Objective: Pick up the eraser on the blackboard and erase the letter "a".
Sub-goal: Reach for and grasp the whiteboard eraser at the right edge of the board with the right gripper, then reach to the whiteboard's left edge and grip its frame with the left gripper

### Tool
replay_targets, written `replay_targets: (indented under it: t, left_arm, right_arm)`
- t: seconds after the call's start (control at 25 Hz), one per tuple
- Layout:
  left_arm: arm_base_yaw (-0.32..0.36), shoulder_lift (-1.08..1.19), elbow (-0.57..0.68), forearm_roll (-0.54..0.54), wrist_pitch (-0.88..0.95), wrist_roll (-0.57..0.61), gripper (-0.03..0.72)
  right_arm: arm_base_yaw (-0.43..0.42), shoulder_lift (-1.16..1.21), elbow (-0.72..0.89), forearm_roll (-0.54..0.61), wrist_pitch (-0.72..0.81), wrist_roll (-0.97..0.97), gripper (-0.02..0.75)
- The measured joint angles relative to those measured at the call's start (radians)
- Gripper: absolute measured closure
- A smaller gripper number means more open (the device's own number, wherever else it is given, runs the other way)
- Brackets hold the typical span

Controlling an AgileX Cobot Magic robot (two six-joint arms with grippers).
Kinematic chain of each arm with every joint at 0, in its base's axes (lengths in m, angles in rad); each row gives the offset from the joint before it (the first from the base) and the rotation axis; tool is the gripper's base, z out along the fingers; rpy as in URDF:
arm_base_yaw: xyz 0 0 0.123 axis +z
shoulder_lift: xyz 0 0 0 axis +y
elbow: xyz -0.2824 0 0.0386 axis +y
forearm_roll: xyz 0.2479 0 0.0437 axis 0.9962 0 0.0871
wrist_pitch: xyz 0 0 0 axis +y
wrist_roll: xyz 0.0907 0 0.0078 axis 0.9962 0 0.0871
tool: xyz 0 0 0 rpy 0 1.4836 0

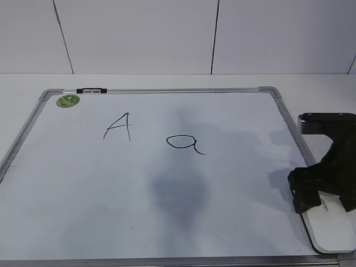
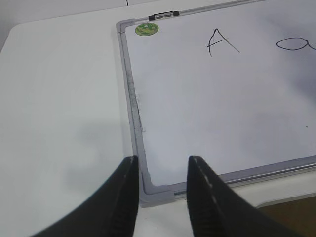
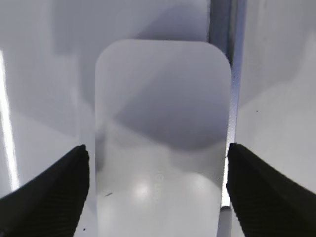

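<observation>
The right gripper takes hold of the white eraser (image 1: 332,227) by its long side edges next, to wipe away the letter "a".
The white glossy eraser (image 1: 332,227) lies at the whiteboard's (image 1: 83,194) near right corner, partly over the grey frame. My right gripper (image 1: 325,201) is down over it, open, one finger on each side of the eraser's far end. In the right wrist view the eraser (image 3: 163,123) fills the space between the right gripper's (image 3: 158,148) fingers, with a thin gap at the left finger. The lowercase letter "a" (image 1: 182,143) is drawn mid-board, left of the eraser. My left gripper (image 2: 162,160) is open and empty above the whiteboard's (image 2: 197,108) near left corner. The "a (image 2: 295,45)" is cut off at the left wrist view's right edge.
A capital "A" (image 1: 118,127) is drawn left of the "a". A round green sticker (image 1: 68,100) sits in the far left corner, and a black-and-silver clip (image 1: 92,90) on the far frame. White table surrounds the board; its front edge (image 2: 291,217) shows near the left gripper.
</observation>
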Motion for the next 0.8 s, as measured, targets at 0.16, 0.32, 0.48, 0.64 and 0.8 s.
replay_targets:
  t: [0.16,0.32,0.48,0.64,0.8]
  left_arm:
    - [0.000,0.000,0.000,0.000,0.000,0.000,0.452]
    - [0.000,0.000,0.000,0.000,0.000,0.000,0.452]
    - [0.000,0.000,0.000,0.000,0.000,0.000,0.452]
    - [0.000,0.000,0.000,0.000,0.000,0.000,0.452]
    - [0.000,0.000,0.000,0.000,0.000,0.000,0.452]
  right_arm:
    - [0.000,0.030,0.000,0.008,0.018,0.000,0.065]
    - [0.000,0.036,0.000,0.008,0.014,0.000,0.071]
    - [0.000,0.042,0.000,0.008,0.010,0.000,0.081]
    - [0.000,0.047,0.000,0.004,0.002,0.012,0.150]
    - [0.000,0.047,0.000,-0.003,0.000,0.017,0.197]
